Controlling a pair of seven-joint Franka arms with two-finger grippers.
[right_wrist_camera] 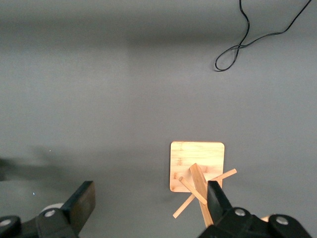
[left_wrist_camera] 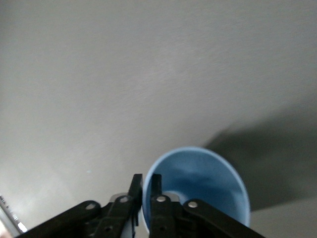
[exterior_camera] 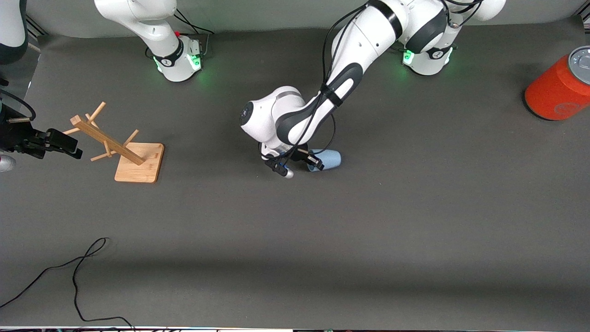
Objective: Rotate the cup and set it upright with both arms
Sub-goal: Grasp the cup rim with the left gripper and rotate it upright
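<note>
My left gripper should keep hold of the light-blue cup (exterior_camera: 328, 159) (left_wrist_camera: 203, 181) from here, move about 2 cm up and turn the cup upright before letting go, since the cup still lies sideways with its base off the tabletop.
The light-blue cup (exterior_camera: 328, 159) lies on its side near the middle of the table, its mouth turned toward the right arm's end. My left gripper (exterior_camera: 313, 162) is at the cup's rim. In the left wrist view the cup (left_wrist_camera: 203, 181) opens toward the camera, and my left gripper (left_wrist_camera: 146, 181) is shut on its rim wall, one finger inside and one outside. My right gripper (exterior_camera: 64, 145) waits open and empty in the air at the right arm's end of the table, over the mat beside the wooden rack; its fingers stand wide apart in the right wrist view (right_wrist_camera: 150, 194).
A wooden peg rack (exterior_camera: 124, 150) on a square base stands toward the right arm's end and shows in the right wrist view (right_wrist_camera: 198, 171). A large orange-red can (exterior_camera: 560, 85) lies at the left arm's end. A black cable (exterior_camera: 78, 276) trails near the front camera.
</note>
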